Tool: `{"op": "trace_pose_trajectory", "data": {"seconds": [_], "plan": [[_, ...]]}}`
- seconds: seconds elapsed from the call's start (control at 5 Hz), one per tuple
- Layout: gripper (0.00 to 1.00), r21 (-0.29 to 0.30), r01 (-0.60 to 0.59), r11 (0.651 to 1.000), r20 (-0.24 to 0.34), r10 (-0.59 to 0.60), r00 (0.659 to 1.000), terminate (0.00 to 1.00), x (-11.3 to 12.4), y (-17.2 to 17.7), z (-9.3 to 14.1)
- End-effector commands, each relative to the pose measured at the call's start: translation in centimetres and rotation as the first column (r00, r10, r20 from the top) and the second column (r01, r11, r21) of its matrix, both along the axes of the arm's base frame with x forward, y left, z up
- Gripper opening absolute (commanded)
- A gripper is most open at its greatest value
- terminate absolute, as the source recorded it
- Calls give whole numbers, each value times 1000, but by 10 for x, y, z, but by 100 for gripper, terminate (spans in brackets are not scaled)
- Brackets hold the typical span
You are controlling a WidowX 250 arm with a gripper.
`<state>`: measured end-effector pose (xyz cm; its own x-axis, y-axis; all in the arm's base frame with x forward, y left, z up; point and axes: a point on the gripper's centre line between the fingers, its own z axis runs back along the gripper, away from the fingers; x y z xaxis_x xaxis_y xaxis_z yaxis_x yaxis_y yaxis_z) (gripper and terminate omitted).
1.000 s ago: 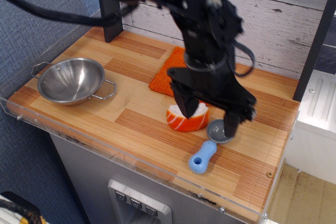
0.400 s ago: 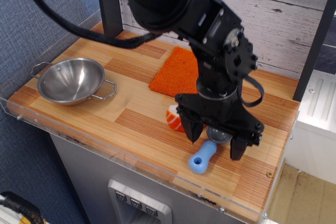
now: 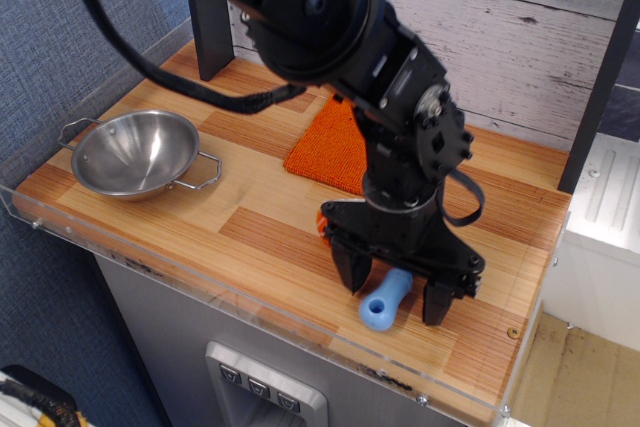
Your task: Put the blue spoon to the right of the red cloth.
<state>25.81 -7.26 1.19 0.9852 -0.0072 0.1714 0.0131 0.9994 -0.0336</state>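
Observation:
I need to pick up the blue spoon next with my gripper by its thick light-blue handle [image 3: 389, 295]. Then I need to put the spoon down beside the red cloth [image 3: 328, 145].
The blue spoon [image 3: 384, 301] lies near the front edge of the wooden table; only its thick light-blue handle with the end hole shows, its bowl hidden under my arm. My gripper [image 3: 392, 299] is open and straddles the handle, one dark finger [image 3: 350, 267] to its left and one to its right, tips down near the table. The red cloth [image 3: 328, 145] lies flat at the back middle, its right part hidden by my arm. The spoon is in front of and right of the cloth.
A steel bowl [image 3: 136, 153] with two handles stands at the left. A sliver of the orange-and-white sushi-like toy [image 3: 322, 219] shows just left of my gripper. A clear plastic lip [image 3: 250, 319] runs along the table's front edge. A dark post [image 3: 212, 37] stands at the back left.
My gripper has moved forward and down from over the sushi-like toy to straddle the spoon's handle. It now hides the spoon's bowl and most of the toy. The spoon has not moved.

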Motion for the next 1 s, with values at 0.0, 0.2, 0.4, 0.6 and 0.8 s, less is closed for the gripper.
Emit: {"op": "trace_pose_trajectory", "data": {"seconds": [0.0, 0.2, 0.4, 0.6, 0.8], "plan": [[100, 46, -7, 999, 163, 0, 987, 0, 3, 6, -2], [0, 47, 8, 999, 177, -16, 984, 0, 5, 6, -5], [0, 40, 11, 999, 178, -18, 984, 0, 5, 4, -4], [0, 32, 10, 999, 176, -16, 984, 0, 6, 3, -1], [0, 47, 0, 999, 181, -8, 984, 0, 7, 4, 9]]}}
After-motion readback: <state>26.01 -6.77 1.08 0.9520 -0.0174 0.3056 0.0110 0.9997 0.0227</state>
